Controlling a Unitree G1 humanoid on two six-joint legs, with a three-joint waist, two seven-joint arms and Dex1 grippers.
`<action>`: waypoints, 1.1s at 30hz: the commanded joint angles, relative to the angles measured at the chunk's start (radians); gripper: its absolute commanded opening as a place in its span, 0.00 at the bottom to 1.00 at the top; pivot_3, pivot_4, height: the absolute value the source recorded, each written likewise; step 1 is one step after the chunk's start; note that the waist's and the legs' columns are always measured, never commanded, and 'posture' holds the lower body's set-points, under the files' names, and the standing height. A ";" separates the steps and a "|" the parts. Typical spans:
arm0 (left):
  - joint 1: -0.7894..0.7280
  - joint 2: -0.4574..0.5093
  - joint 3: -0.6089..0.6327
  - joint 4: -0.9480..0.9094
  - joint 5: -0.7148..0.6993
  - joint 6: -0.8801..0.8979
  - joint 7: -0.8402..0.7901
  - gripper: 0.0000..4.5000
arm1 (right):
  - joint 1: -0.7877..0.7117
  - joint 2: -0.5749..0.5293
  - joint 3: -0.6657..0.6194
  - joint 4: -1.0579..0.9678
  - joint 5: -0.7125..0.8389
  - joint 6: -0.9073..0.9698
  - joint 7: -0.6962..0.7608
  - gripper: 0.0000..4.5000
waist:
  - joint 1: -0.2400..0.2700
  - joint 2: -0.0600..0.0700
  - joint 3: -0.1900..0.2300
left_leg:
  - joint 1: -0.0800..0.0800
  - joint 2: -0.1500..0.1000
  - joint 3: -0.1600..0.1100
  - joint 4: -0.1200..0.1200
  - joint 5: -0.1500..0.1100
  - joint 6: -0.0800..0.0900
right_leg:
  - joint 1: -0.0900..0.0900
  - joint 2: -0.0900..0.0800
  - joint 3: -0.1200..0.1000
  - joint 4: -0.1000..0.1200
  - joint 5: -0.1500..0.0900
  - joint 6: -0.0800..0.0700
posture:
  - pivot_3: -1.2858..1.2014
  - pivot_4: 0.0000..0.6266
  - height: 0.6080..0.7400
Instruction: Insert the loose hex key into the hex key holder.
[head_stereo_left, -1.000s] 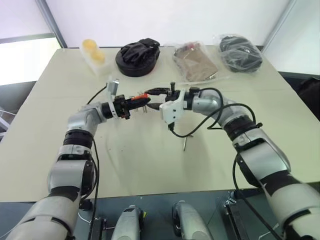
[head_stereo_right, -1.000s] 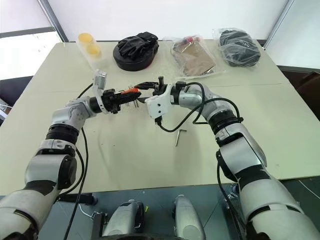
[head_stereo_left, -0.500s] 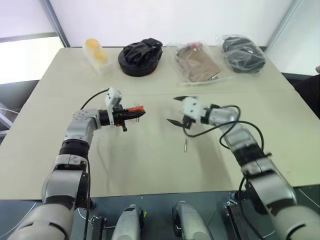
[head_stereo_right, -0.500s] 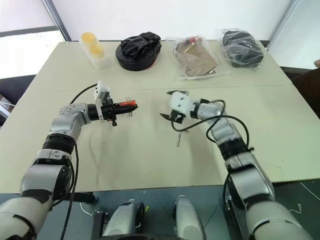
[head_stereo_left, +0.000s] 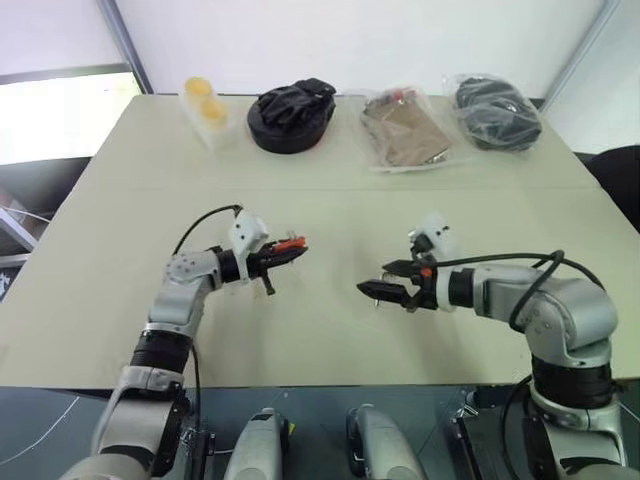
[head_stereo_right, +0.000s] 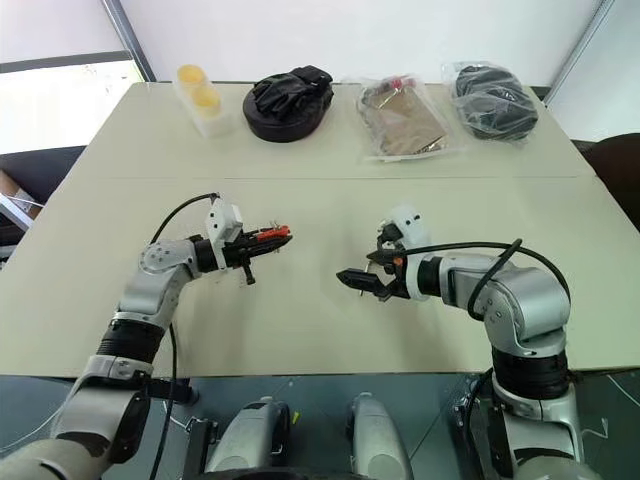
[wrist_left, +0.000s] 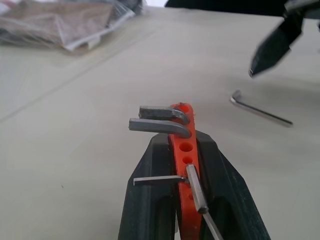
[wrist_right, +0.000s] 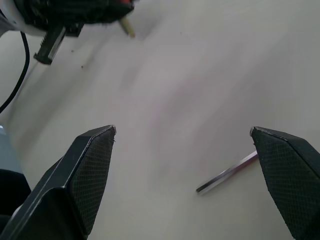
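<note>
The robot's right gripper will next grab the loose hex key by its long shaft (wrist_right: 227, 170), so that the loose hex key can go into the hex key holder.
The hex key holder (wrist_left: 184, 150), a small orange block with a few bent metal keys sticking out of it, is clamped between my left gripper's (head_stereo_left: 281, 251) black fingers and held above the table, left of centre. The loose hex key (wrist_left: 260, 111) lies flat on the table, a thin grey L-shaped rod. My right gripper (head_stereo_left: 386, 279) hovers low just over it, open wide and empty. In the right wrist view the hex key (wrist_right: 227, 173) lies on the table between the spread fingertips.
Along the table's far edge stand a clear box with yellow cups (head_stereo_left: 205, 100), a black pouch (head_stereo_left: 290, 115), a clear bag with a brown item (head_stereo_left: 405, 130) and a bagged black bundle (head_stereo_left: 497, 108). A seam (head_stereo_left: 330, 190) crosses the table.
My right gripper has drawn away from the holder, sunk towards the table near the loose key and opened wider. The left gripper has come down and back with the holder. The camera has shifted.
</note>
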 joint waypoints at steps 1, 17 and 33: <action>0.015 -0.012 -0.002 -0.063 -0.013 -0.001 0.040 0.00 | 0.024 0.008 -0.012 -0.046 0.019 0.015 -0.042 0.99 | -0.003 0.000 0.000 | 0.000 0.000 0.000 0.000 0.000 0.000 | 0.001 0.000 0.000 0.000 0.000 0.000 | 0.52 0.24 1.00; 0.060 -0.020 0.001 -0.105 -0.019 0.033 0.105 0.00 | -0.029 0.099 0.200 0.266 -0.132 -0.260 -0.162 0.99 | -0.012 0.000 0.000 | 0.003 0.000 0.000 0.001 -0.001 0.001 | 0.004 0.002 0.000 -0.001 0.000 0.000 | 0.52 0.24 1.00; 0.107 -0.055 0.004 -0.126 -0.019 0.015 0.189 0.00 | -0.085 0.108 0.383 0.548 -0.313 -0.389 -0.177 0.09 | -0.011 -0.006 -0.011 | 0.020 0.002 -0.002 -0.003 -0.002 0.002 | 0.025 0.002 -0.003 -0.014 -0.003 -0.003 | 0.52 0.24 1.00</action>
